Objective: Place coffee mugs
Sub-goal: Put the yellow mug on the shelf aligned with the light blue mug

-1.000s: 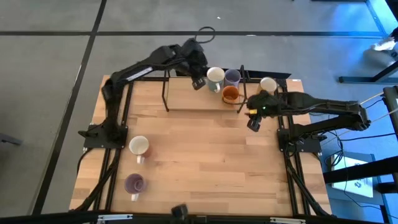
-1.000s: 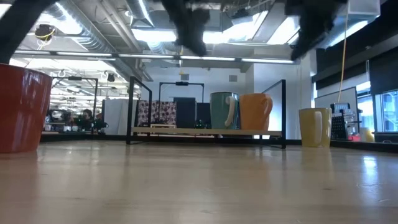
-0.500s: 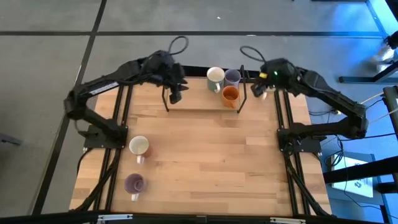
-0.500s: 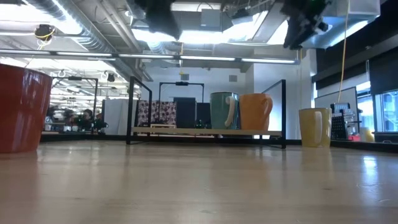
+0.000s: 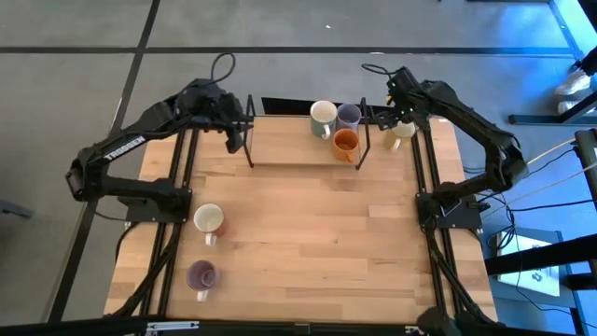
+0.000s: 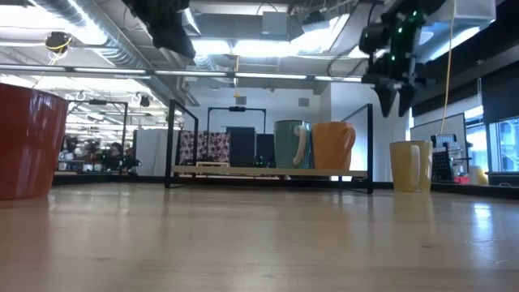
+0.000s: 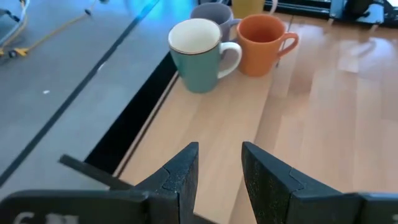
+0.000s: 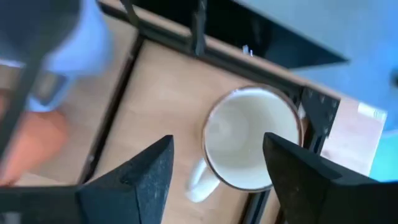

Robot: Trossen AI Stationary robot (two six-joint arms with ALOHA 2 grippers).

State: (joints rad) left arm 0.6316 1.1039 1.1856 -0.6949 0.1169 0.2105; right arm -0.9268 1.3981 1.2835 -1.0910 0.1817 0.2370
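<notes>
I will next set the yellow mug on the rack beside the other mugs, my right gripper grabbing it by its rim (image 8: 204,146).
Three mugs stand together on a low rack at the table's far edge: a teal one with a cream inside (image 5: 323,116) (image 7: 199,53), a pale lavender one (image 5: 349,115) and an orange one (image 5: 345,142) (image 6: 332,146). A yellow mug (image 5: 403,132) (image 8: 252,140) stands right of the rack. A white mug with red outside (image 5: 208,219) and a dark purple mug (image 5: 201,275) stand near the table's left front. My right gripper (image 5: 395,114) (image 8: 217,140) hovers open above the yellow mug. My left gripper (image 5: 233,135) (image 7: 219,149) hangs open over the rack's left end.
The rack (image 5: 280,154) is a black wire frame with a wooden shelf, with upright posts at its corners (image 6: 170,142). The table's middle and near right (image 5: 354,252) are bare wood. Black arm mounts stand at both side edges (image 5: 154,201).
My left gripper has drawn back from the teal mug toward the table's left, along the rack. My right gripper has travelled from the table's right middle to the far edge, rising and then tipping fingers-down over the yellow mug. No mug has moved.
</notes>
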